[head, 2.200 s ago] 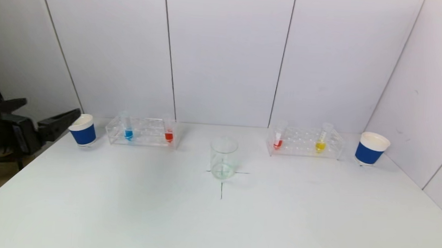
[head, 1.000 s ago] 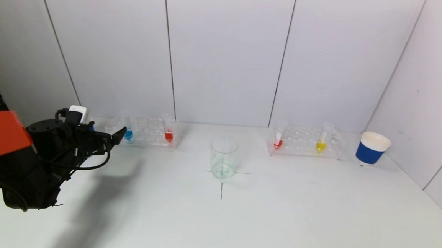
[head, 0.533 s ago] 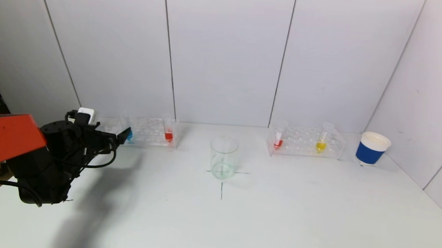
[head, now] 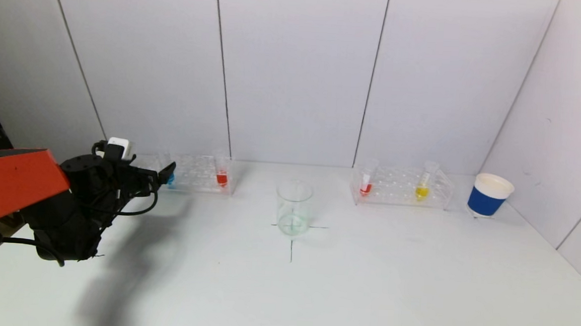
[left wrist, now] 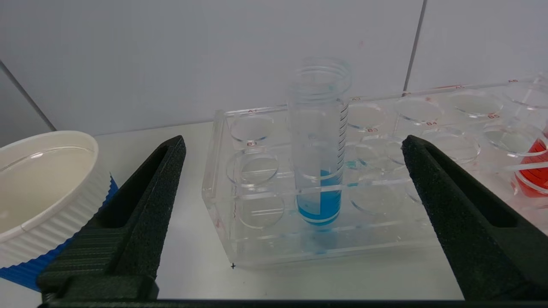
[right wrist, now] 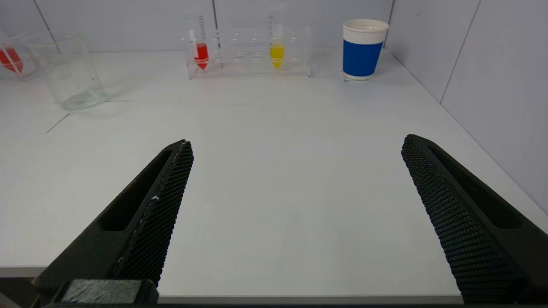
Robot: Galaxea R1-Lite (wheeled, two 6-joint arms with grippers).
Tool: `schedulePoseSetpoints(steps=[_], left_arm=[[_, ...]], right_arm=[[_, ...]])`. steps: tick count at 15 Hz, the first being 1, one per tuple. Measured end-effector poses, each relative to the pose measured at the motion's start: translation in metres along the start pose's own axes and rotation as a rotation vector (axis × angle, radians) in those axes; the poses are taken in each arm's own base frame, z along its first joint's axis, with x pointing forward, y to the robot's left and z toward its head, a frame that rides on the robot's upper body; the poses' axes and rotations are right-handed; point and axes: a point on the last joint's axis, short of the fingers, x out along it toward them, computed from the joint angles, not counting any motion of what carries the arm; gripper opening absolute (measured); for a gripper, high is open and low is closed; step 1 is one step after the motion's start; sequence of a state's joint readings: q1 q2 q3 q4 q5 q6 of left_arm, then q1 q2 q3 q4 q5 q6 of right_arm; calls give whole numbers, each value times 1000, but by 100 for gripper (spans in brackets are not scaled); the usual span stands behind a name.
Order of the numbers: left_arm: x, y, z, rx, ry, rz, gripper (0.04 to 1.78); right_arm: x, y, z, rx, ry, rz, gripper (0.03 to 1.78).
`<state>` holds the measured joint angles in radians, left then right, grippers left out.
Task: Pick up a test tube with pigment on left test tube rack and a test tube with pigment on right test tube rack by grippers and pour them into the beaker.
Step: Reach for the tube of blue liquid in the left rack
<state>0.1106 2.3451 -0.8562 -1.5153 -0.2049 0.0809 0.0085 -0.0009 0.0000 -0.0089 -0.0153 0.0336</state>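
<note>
The rack (left wrist: pixel 262 205) is around the lower half of the blue test tube, so my left gripper needs to grab the test tube next by its upper part, just under its rim (left wrist: pixel 318 120), to pour it.
The left rack (head: pixel 196 170) holds a blue-pigment tube (head: pixel 171 179) and a red-pigment tube (head: pixel 222 178). My left gripper (head: pixel 163 172) is open just in front of the rack's left end. In the left wrist view the gripper (left wrist: pixel 292 141) has its fingers apart, short of the rack (left wrist: pixel 220 201), with the blue tube (left wrist: pixel 319 201) standing between them farther off. The right rack (head: pixel 402 186) holds a red tube (head: pixel 365 188) and a yellow tube (head: pixel 421 191). The empty glass beaker (head: pixel 293 208) stands at the table's middle. My right gripper (right wrist: pixel 297 143) is open and empty over the table's near edge, outside the head view.
A blue-and-white paper cup (head: pixel 489 195) stands right of the right rack. Another cup (left wrist: pixel 43 192) sits left of the left rack, close beside my left finger, hidden by the arm in the head view. White walls close the back and right side.
My left arm has come in from the left and moved forward to the left rack's blue tube, now covering the left cup. Nothing else moved.
</note>
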Motion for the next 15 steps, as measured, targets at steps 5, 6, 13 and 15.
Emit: schedulePoseSetpoints(steps=[5, 6, 13, 15], left_arm=[[6, 0, 1, 0, 5, -3, 176], [7, -1, 1, 0, 3, -3, 176], [21, -3, 2, 4, -7, -7, 176], [24, -6, 1, 3, -3, -15, 176]], right_arm=[[0, 0, 0, 0, 0, 1, 177], [0, 0, 0, 0, 0, 0, 177], [0, 0, 0, 0, 0, 0, 177], [0, 0, 0, 0, 0, 0, 177]])
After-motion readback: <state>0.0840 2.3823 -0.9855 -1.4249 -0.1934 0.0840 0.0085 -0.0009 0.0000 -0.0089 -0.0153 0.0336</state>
